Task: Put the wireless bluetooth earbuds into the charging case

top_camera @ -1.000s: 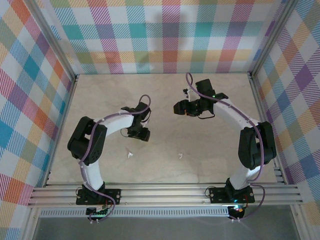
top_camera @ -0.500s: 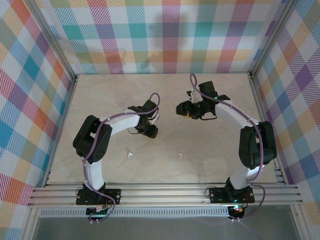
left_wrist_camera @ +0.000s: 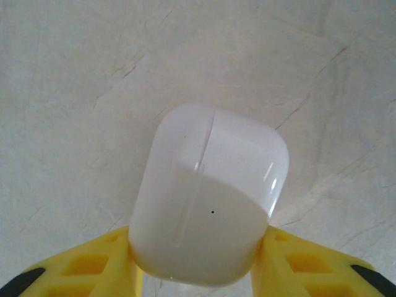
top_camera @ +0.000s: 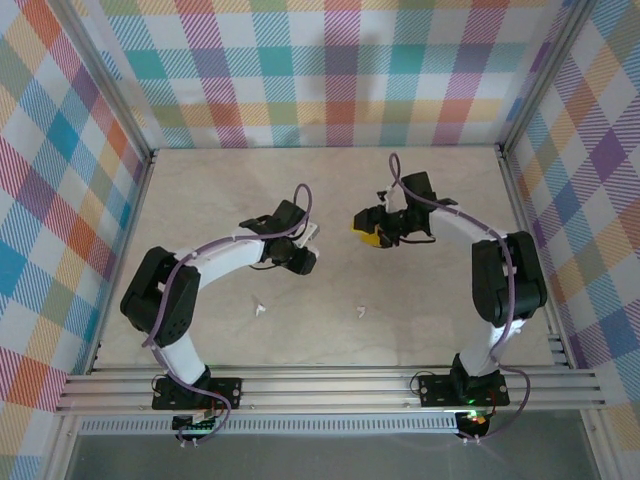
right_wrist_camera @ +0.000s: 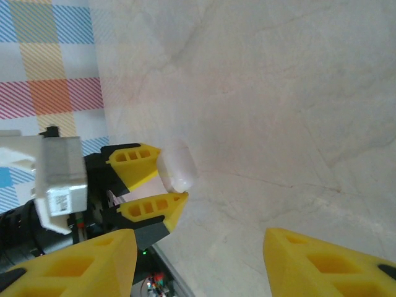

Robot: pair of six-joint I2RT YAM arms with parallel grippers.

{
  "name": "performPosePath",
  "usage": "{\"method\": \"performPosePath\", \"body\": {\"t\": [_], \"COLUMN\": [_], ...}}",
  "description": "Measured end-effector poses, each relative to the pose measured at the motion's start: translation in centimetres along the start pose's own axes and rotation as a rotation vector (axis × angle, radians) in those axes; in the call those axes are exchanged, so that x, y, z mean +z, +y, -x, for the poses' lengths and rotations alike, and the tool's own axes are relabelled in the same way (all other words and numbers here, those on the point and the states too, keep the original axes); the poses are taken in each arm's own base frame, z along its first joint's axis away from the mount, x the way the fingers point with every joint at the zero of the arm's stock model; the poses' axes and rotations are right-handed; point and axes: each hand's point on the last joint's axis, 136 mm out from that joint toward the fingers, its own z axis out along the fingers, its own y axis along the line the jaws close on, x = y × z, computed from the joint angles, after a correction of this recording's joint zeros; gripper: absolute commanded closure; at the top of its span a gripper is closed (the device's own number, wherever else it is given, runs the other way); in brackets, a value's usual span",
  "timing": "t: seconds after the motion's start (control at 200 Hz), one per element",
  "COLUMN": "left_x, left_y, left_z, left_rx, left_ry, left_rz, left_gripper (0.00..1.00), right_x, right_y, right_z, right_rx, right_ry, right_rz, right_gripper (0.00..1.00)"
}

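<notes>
Next, my right gripper grabs the charging case's loose end [top_camera: 315, 248] [right_wrist_camera: 185, 164] across the case's broad sides. This lets my left gripper release and regrip the case for inserting earbuds.
The white, pebble-like charging case [left_wrist_camera: 210, 198] has its lid closed and is held clear of the table by my left gripper [left_wrist_camera: 201, 272], whose yellow fingers press on its two sides. In the top view this gripper [top_camera: 305, 250] is near the table's middle, with the case [top_camera: 312, 234] at its tip. The right wrist view shows the same case [right_wrist_camera: 176, 166] from the side, between the left gripper's fingers [right_wrist_camera: 148, 207]. My right gripper [top_camera: 364, 228] faces it from the right, a short way off. Its jaws [right_wrist_camera: 198, 266] are open and hold nothing. Two tiny white earbuds [top_camera: 260, 309] [top_camera: 361, 312] lie on the table nearer the arm bases.
The pale marbled table [top_camera: 200, 200] is walled in by plaid panels with metal posts [top_camera: 120, 110]. An aluminium rail [top_camera: 330, 385] runs along the near edge, where the arm bases are bolted.
My left arm has stretched out to the right and toward the table's middle, and its jaws have narrowed. The right gripper has moved slightly nearer and turned toward the left one.
</notes>
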Motion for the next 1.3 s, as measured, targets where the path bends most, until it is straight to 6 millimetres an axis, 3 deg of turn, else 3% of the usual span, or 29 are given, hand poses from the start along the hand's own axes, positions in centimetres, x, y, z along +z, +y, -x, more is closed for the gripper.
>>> {"method": "performPosePath", "body": {"t": [0.25,0.46,1.145,1.3], "left_x": [-1.0,-1.5,-2.8,-3.0], "left_y": [-1.1,-1.9,-4.4,-4.9], "left_z": [1.1,1.4,3.1,3.4], "left_rx": [0.018,0.028,0.061,0.072], "left_ry": [-0.057,-0.070,-0.122,-0.129], "left_rz": [-0.055,-0.092,-0.180,-0.190], "left_gripper": [0.59,0.60,0.62,0.62], "right_x": [1.9,3.0,4.4,4.6], "right_y": [0.7,1.6,3.2,3.1], "right_z": [-1.4,-1.5,-2.7,-2.9], "right_rx": [0.021,0.006,-0.018,-0.013], "right_ry": [0.083,0.121,0.191,0.202], "right_rz": [0.055,0.081,0.131,0.134], "right_gripper": [0.43,0.43,0.44,0.51]}}
